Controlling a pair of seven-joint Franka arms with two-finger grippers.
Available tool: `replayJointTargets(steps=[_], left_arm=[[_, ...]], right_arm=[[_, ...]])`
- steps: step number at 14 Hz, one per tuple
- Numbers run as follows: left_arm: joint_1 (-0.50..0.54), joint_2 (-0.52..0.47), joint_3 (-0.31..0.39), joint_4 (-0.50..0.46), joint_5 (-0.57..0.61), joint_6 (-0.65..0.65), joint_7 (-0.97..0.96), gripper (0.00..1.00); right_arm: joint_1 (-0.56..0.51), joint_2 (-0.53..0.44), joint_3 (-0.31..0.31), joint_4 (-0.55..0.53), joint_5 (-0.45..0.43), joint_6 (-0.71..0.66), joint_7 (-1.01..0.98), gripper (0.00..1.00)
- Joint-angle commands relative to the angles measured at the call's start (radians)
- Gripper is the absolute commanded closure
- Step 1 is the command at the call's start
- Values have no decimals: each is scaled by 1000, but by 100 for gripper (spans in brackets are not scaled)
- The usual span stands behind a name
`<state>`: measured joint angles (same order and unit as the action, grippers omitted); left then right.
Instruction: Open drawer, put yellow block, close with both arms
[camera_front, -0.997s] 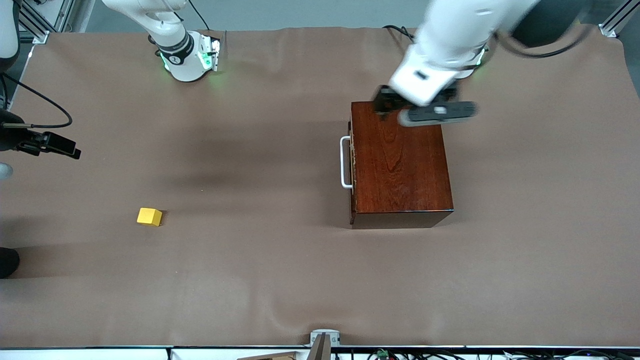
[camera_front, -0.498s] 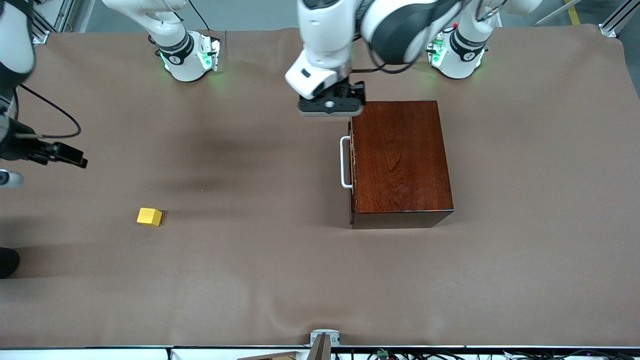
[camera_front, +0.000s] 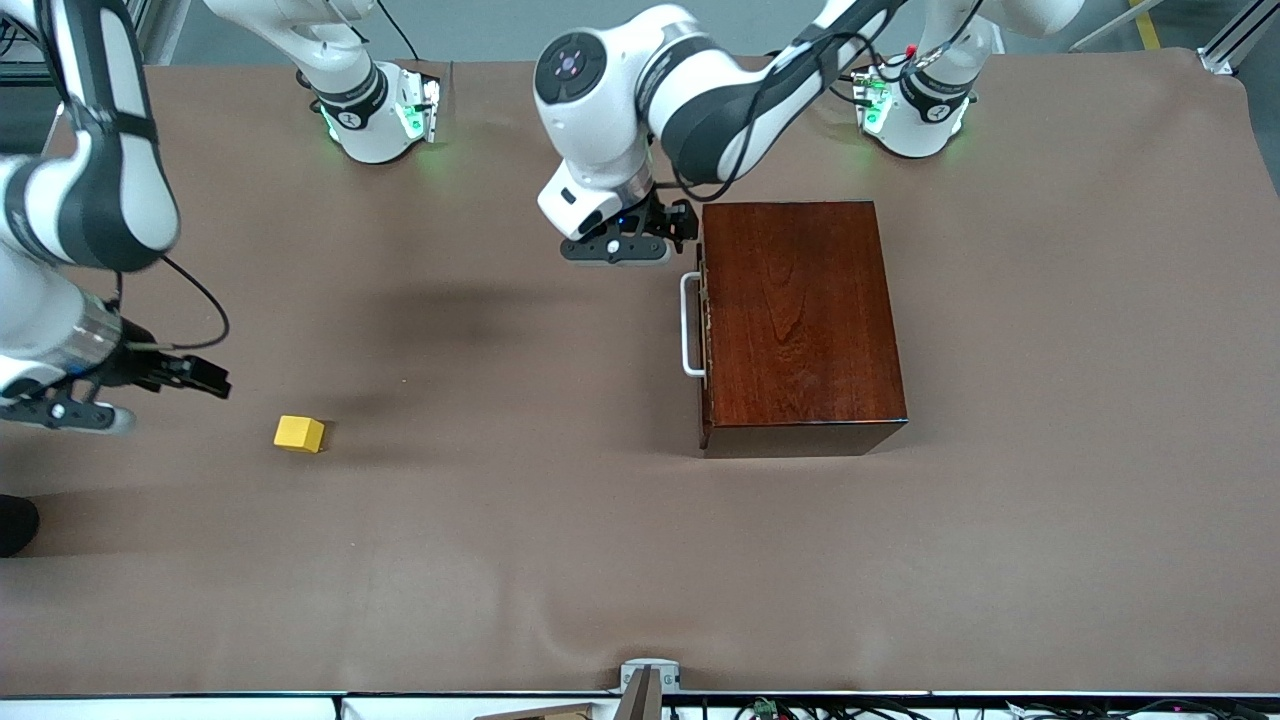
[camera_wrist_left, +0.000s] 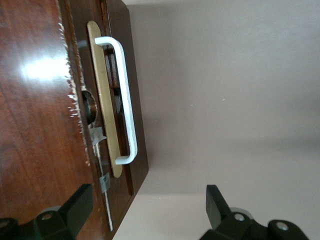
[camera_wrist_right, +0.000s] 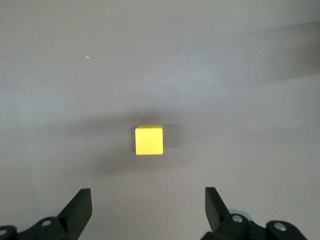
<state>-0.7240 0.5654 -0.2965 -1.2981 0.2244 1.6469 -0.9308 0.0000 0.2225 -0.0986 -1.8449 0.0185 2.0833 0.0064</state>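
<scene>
The robot's right gripper needs to grip the block by its opposite sides next. Then it can put the yellow block (camera_front: 299, 433) in the drawer of the wooden box.
The dark reddish-brown wooden box (camera_front: 805, 320) stands toward the left arm's end of the table. Its drawer (camera_wrist_left: 107, 100) is shut, with the white bar handle (camera_front: 690, 325) (camera_wrist_left: 127, 110) facing the right arm's end. My left gripper (camera_front: 672, 225) (camera_wrist_left: 145, 210) hangs open over the box's corner by the handle; one finger (camera_wrist_left: 75, 205) is above the box top, the other (camera_wrist_left: 215, 200) above the cloth. The yellow block (camera_front: 299, 433) (camera_wrist_right: 149, 140) lies on the cloth toward the right arm's end. My right gripper (camera_front: 195, 378) (camera_wrist_right: 147, 207) hovers open close beside it, holding nothing.
A brown cloth (camera_front: 500, 520) covers the whole table. A small grey fixture (camera_front: 648, 678) sits at the table edge nearest the front camera. The arm bases (camera_front: 375, 115) glow green along the edge farthest from that camera.
The left arm swung from over the box's top to the corner beside the handle and came lower. The right arm moved in toward the yellow block. Box and block have not moved.
</scene>
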Motion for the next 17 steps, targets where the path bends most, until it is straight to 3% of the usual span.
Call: replayJointTargets(steps=[1, 9, 17], left_arm=[[-54, 57, 65, 37, 27, -7, 3, 0], [-51, 126, 66, 28, 95, -9, 86, 0], [-46, 165, 82, 30, 105, 22, 12, 0]], right_arm=[[3, 60, 0, 6, 12, 44, 3, 0], [-5, 260, 0, 12, 15, 251, 1, 0], [9, 340, 3, 6, 15, 268, 0, 0]])
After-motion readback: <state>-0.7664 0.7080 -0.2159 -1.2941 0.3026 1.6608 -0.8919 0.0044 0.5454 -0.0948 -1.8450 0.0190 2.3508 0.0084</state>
